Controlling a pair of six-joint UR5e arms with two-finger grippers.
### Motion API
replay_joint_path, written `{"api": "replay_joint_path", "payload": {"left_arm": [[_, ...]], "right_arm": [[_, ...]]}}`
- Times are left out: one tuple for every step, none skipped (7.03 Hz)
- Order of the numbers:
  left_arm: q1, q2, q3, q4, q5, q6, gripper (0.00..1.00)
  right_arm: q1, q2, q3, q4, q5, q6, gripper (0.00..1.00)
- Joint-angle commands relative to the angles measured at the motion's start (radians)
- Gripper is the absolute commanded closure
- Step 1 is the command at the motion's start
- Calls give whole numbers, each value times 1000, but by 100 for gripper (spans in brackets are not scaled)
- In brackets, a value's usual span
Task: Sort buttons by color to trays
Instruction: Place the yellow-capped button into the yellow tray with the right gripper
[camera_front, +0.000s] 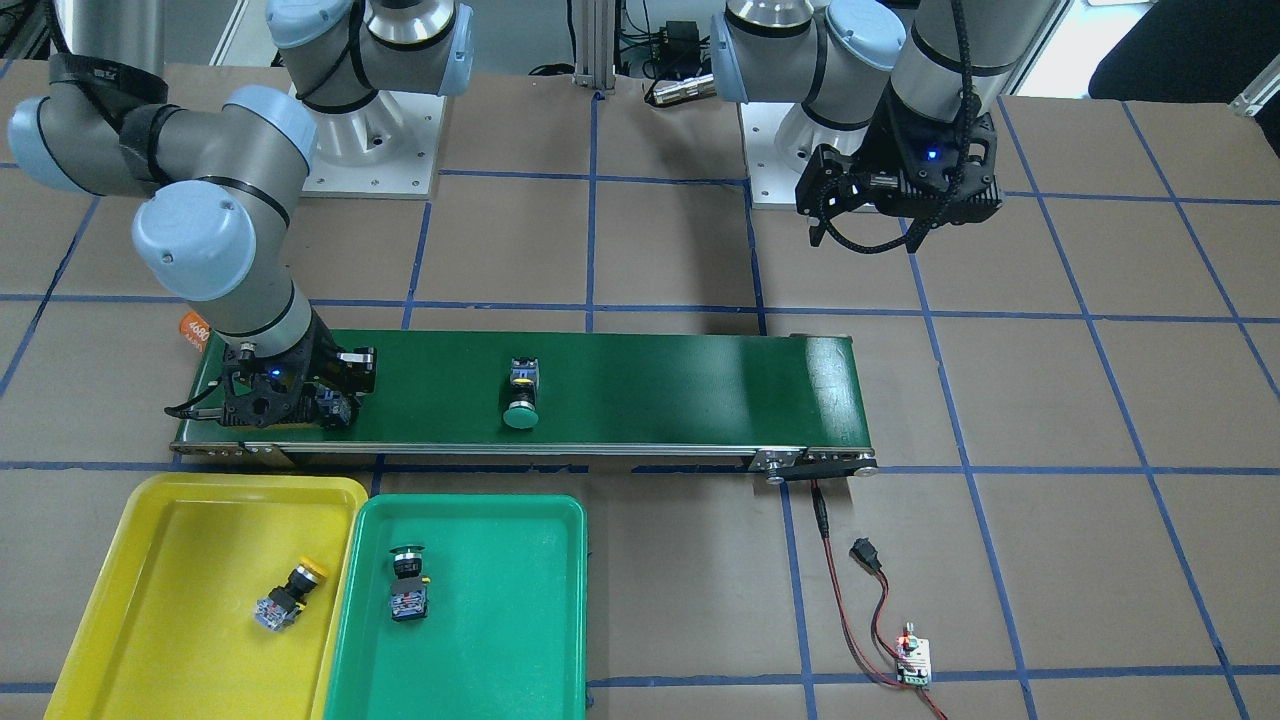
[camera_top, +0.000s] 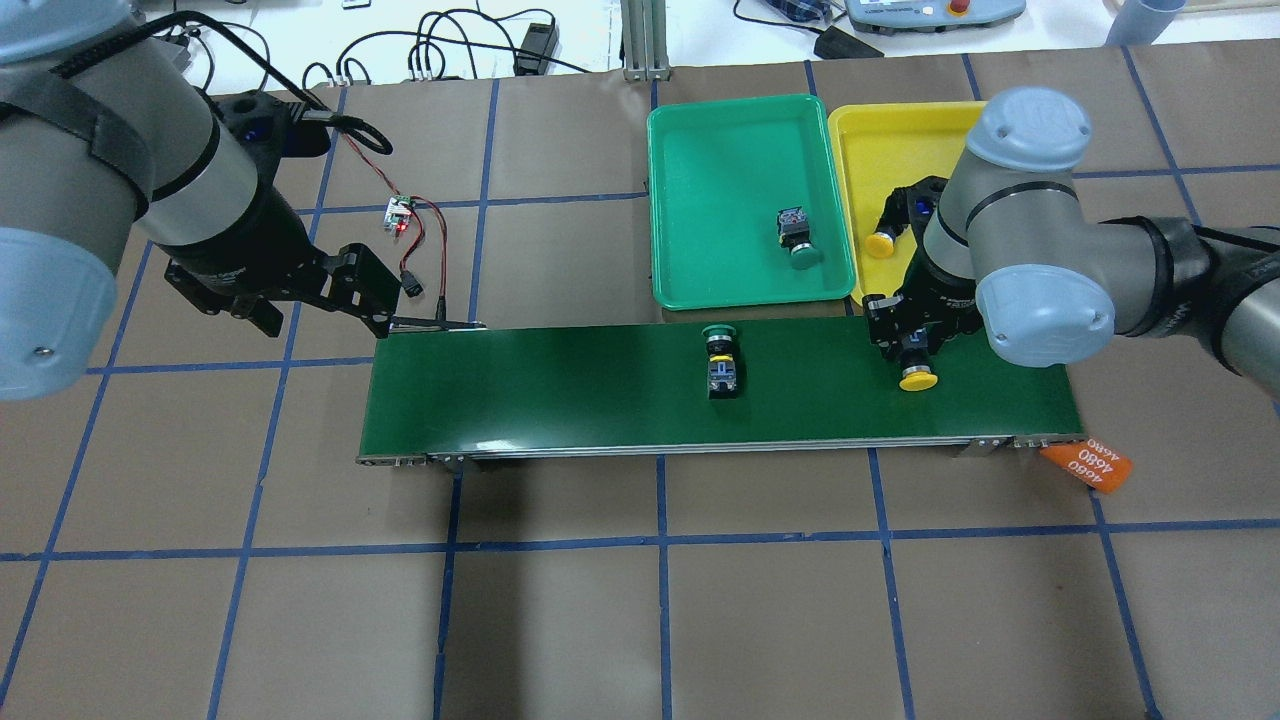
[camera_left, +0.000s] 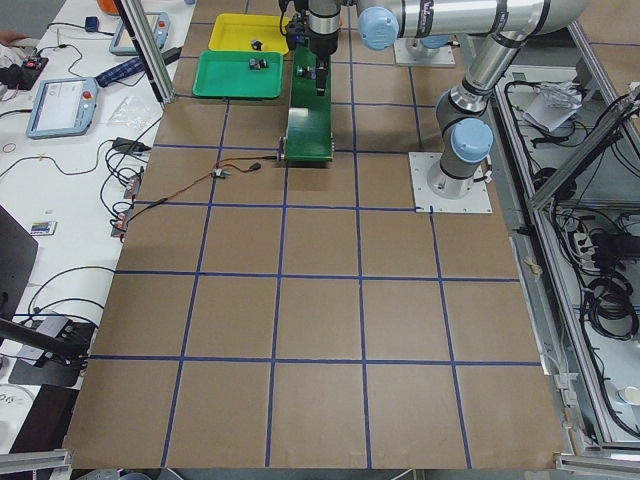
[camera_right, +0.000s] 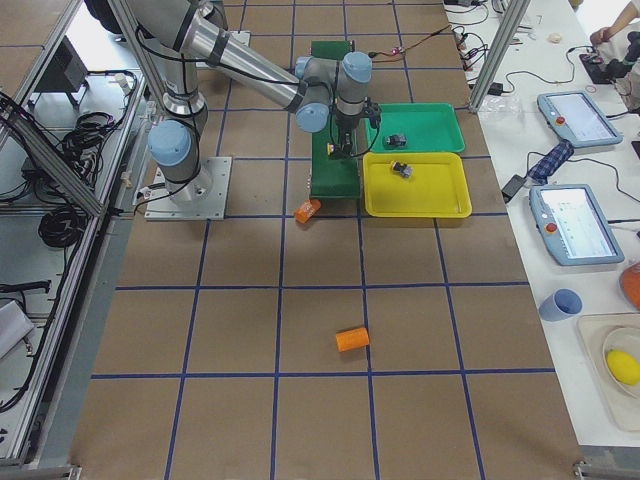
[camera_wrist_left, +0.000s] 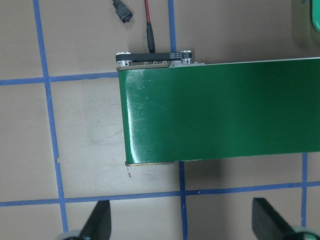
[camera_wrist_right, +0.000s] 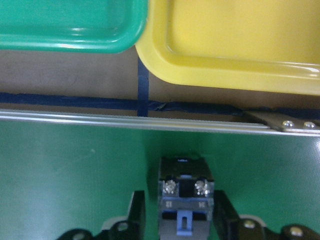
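Note:
The yellow button needs to be sorted into the yellow tray (camera_wrist_right: 235, 40), so my right gripper should grab the button by its boxy switch body (camera_wrist_right: 184, 202) next.
A yellow button (camera_top: 918, 378) lies on the dark green belt (camera_top: 550, 390), cap toward the robot. My right gripper (camera_top: 912, 345) is low over it, closing. In the right wrist view its body (camera_wrist_right: 185, 200) sits between the fingers (camera_wrist_right: 136, 212), with a thin gap showing on one side. A green button (camera_front: 521, 400) lies mid-belt. The yellow tray (camera_front: 180, 520) holds one yellow button (camera_front: 290, 595). The green tray (camera_front: 500, 600) holds one green button (camera_front: 408, 585). My left gripper (camera_wrist_left: 182, 222) hovers open and empty off the belt's other end.
An orange cylinder marked 4680 (camera_top: 1088, 465) lies by the belt's end near my right arm. Another orange cylinder (camera_right: 352, 339) lies farther out on the table. A small circuit board (camera_front: 913, 662) with red and black wires runs to the belt's motor end.

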Motion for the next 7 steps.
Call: {"api": "replay_joint_path", "payload": {"left_arm": [[0,-11,1,2,-1,-7,0],[0,0,-6,1,0,1,0],[0,0,-6,2,0,-1,0],[0,0,-6,7,0,2,0],[0,2,-6,10,0,2,0],[0,2,-9,13,0,1,0],[0,2,-9,15,0,2,0]], "right_arm": [[-4,5,-57,-4,-1,-15,70],[-6,74,-158,2,-29,-18,69],[-7,168,-303,23,-116,-27,68],[-9,251,-444,89,-122,-75,67],[-9,325,-529,102,-119,-88,66],[-9,394,-544,82,-118,-105,66],[-10,410,-547,77,-124,-120,61]]}}
